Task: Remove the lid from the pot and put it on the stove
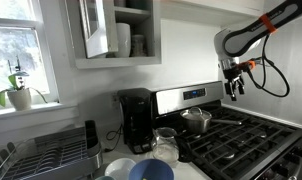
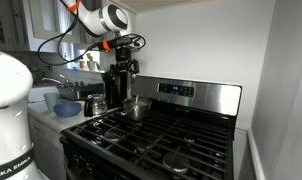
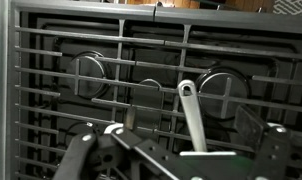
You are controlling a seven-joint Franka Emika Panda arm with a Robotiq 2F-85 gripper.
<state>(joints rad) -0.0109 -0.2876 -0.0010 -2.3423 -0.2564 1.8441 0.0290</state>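
Note:
My gripper grabs the lid's arched handle from above next, leaving the lid's rim and bottom free to lift off the pot (image 1: 197, 122) and rest on the stove.
The pot (image 1: 197, 122) stands on the stove (image 1: 253, 140) at its back corner, near the steel back panel. It also shows in the exterior view from the stove's other side (image 2: 137, 109), on the stove (image 2: 166, 140). The lid (image 1: 196, 113) sits on the pot, its arched handle up (image 2: 137, 99). My gripper (image 1: 233, 90) hangs in the air above and beside the pot (image 2: 122, 73), open and empty. In the wrist view the open jaws (image 3: 188, 121) frame the pot's long handle (image 3: 189, 112) over the black grates (image 3: 91, 50). The lid is out of the wrist view.
A black coffee maker (image 1: 136, 118) stands on the counter beside the stove, with a glass jar (image 1: 164, 143) and a blue bowl (image 1: 151, 170) in front. A dish rack (image 1: 41, 155) is further along. Cabinets (image 1: 116, 30) hang above.

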